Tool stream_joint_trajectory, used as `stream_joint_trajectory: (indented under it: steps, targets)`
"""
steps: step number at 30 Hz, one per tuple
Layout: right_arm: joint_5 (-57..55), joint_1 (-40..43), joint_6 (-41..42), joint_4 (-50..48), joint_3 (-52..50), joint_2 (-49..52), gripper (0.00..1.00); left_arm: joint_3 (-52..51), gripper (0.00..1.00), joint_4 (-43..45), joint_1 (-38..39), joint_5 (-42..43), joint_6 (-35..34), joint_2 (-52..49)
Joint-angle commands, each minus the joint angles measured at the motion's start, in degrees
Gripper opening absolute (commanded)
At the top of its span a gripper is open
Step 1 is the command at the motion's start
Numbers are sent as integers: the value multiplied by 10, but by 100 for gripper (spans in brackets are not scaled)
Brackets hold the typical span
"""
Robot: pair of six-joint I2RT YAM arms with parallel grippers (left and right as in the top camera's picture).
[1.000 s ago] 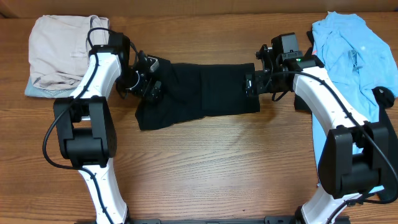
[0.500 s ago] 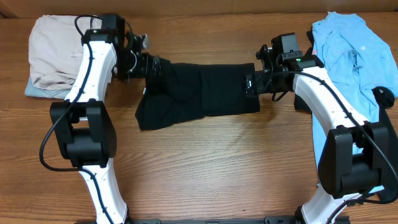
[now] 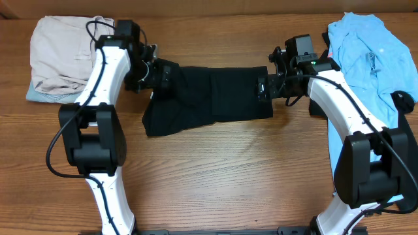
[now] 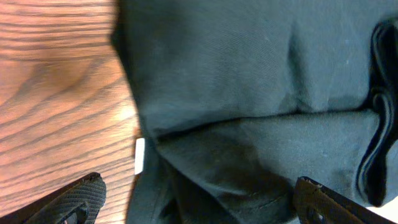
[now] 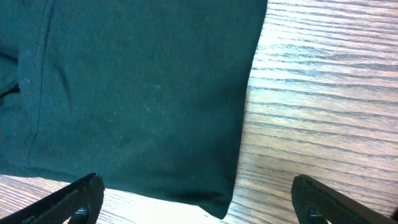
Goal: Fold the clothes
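Observation:
I should next grab the black garment's bunched end with my left gripper and leave the garment's straight-edged end lying flat. Then I can fold the cloth over that end.
A black garment lies partly folded across the middle of the table. My left gripper is open over its left end, where the cloth is bunched in folds. My right gripper is open over its right end, above the garment's straight edge. A folded beige garment lies at the far left. A light blue shirt lies spread at the far right.
A grey-blue cloth edge pokes out under the beige stack. A dark item sits on the blue shirt's lower right. Bare wooden table fills the front half.
My left gripper rose slightly and shifted a little over the black garment's left end. The right arm has not moved.

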State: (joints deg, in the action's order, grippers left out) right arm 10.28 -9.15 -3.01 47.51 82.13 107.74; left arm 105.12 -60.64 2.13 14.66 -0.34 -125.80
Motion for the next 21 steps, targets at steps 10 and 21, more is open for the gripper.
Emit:
stream_joint_trajectory:
  steps: [10, 21]
  targets:
    - [3, -2, -2, -2, 8, -12, 100, -35, 100, 12, 12, -37, 49, -5]
    - [3, -2, -2, -2, 8, -12, 100, -90, 100, 42, 12, -37, 107, -5]
